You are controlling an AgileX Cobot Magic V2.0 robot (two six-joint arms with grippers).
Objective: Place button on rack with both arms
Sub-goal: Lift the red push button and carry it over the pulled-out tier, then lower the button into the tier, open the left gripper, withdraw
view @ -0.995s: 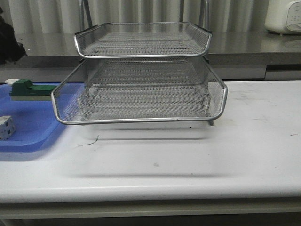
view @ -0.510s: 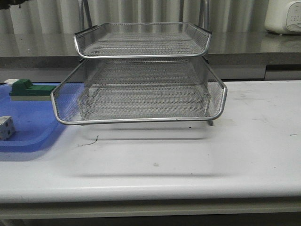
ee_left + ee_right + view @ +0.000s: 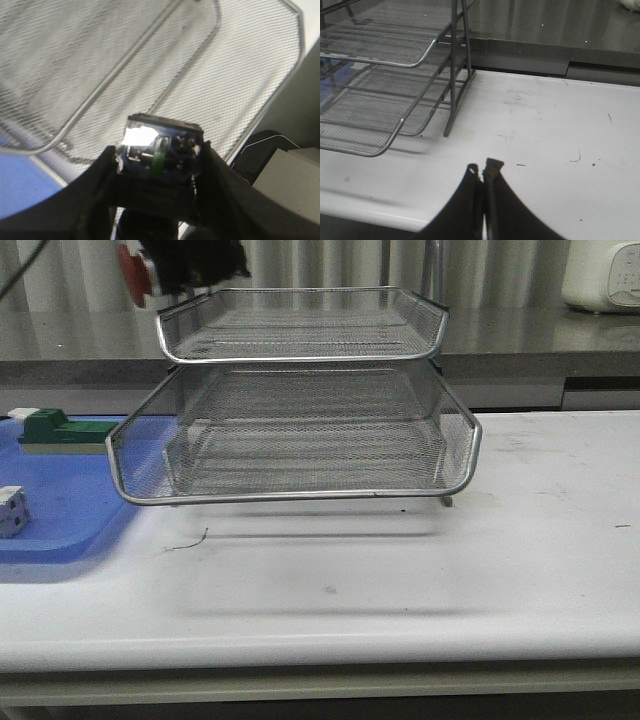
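Note:
For now, the button with its red cap (image 3: 134, 275) stays held in my left gripper until it is lower. The button is high above the rack's lower tray.
The silver wire-mesh rack (image 3: 300, 430) stands mid-table with its trays pulled forward. My left gripper (image 3: 195, 260) hangs at the top left of the front view, above the back left corner of the top tray. It is shut on the button (image 3: 135, 272), whose red cap points left. In the left wrist view the button's black and green body (image 3: 160, 150) sits clamped between the fingers over the rack's mesh (image 3: 100, 55). My right gripper (image 3: 483, 170) is shut and empty, high over the bare table to the right of the rack (image 3: 380, 75).
A blue plastic tray (image 3: 60, 510) lies at the left, holding a green block (image 3: 65, 428) and a white cube (image 3: 12, 510). A white appliance (image 3: 602, 272) stands on the grey counter at the back right.
My left gripper with the button has come into the front view at the top left, above the rack. One second ago only a dark edge of the arm showed at the far left.

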